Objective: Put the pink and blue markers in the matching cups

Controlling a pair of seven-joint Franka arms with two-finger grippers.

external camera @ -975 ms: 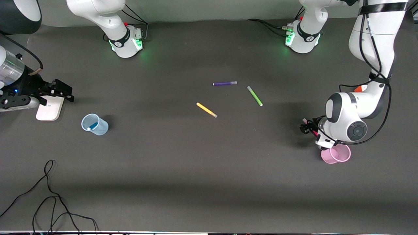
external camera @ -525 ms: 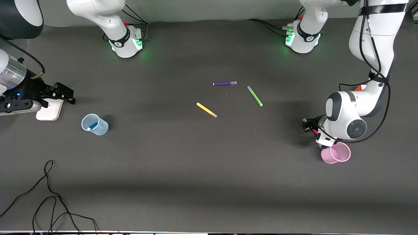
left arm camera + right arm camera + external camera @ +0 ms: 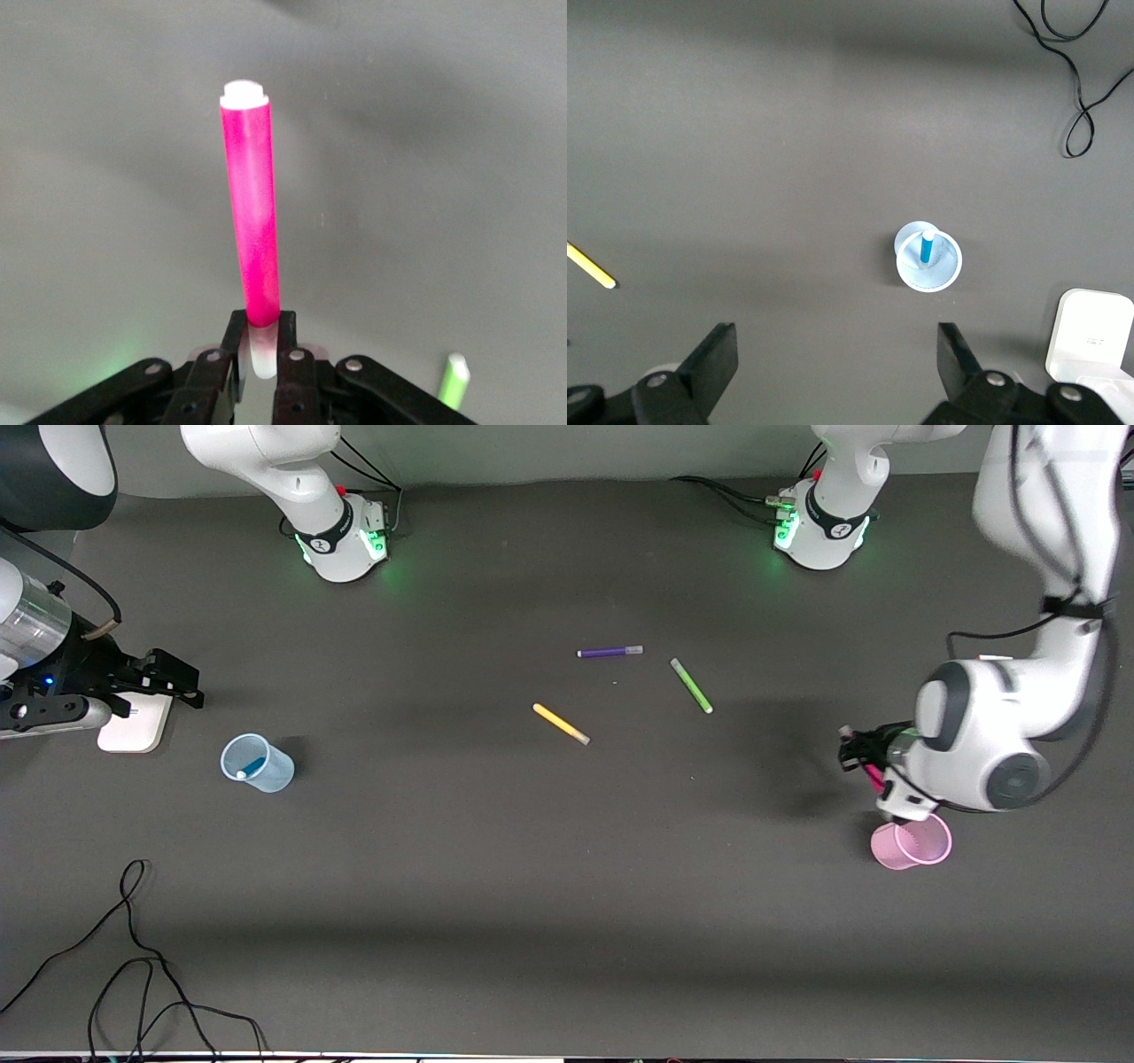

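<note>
The pink marker [image 3: 874,776] is still short of the pink cup's rim [image 3: 921,839] in the front view. My left gripper should bring the marker about 14 cm across, over the pink cup, and about 3 cm down before it lets go of the marker.
My left gripper [image 3: 861,760] is shut on the pink marker [image 3: 252,230], gripping it by its pale cap end, in the air just beside the pink cup [image 3: 912,843] at the left arm's end of the table. The pink marker shows in the front view [image 3: 873,773] as a short pink stub. The blue marker [image 3: 251,767] stands inside the pale blue cup [image 3: 270,772] at the right arm's end; it also shows in the right wrist view [image 3: 927,248] inside the blue cup [image 3: 939,273]. My right gripper [image 3: 168,677] is open and empty, beside the blue cup.
A purple pen [image 3: 609,652], a green pen [image 3: 691,685] and a yellow pen [image 3: 561,724] lie mid-table. A white flat block [image 3: 137,726] lies under the right gripper. A black cable [image 3: 133,965] loops near the front edge.
The left arm has gripped the pink marker and lifted it. The right gripper has barely moved.
</note>
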